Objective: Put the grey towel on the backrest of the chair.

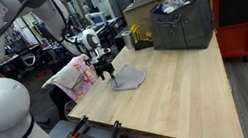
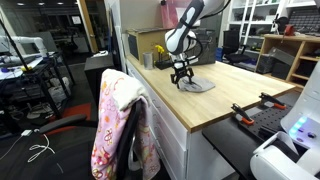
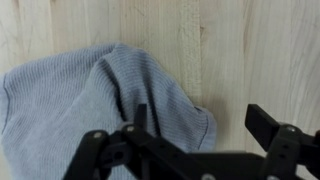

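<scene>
I should lower my gripper before it closes, since the towel's edge (image 1: 113, 82) (image 3: 201, 125) is between my fingers but they are above it, and closing now would miss it.
The grey towel (image 3: 90, 95) lies crumpled on the wooden table (image 3: 260, 50); it also shows in both exterior views (image 1: 130, 77) (image 2: 200, 86). My gripper (image 3: 200, 122) is open, hovering just above the towel's edge, one finger over the cloth and the other over bare wood. It shows in both exterior views (image 1: 107, 72) (image 2: 181, 76). The chair (image 2: 120, 125) stands beside the table with a pink floral cloth draped over its backrest (image 1: 73, 79).
A grey storage bin (image 1: 182, 21) stands at the far end of the table, with a yellow item (image 1: 139, 36) beside it. Clamps (image 1: 112, 137) sit on the black mount beside the table. A red cabinet (image 1: 245, 3) stands behind.
</scene>
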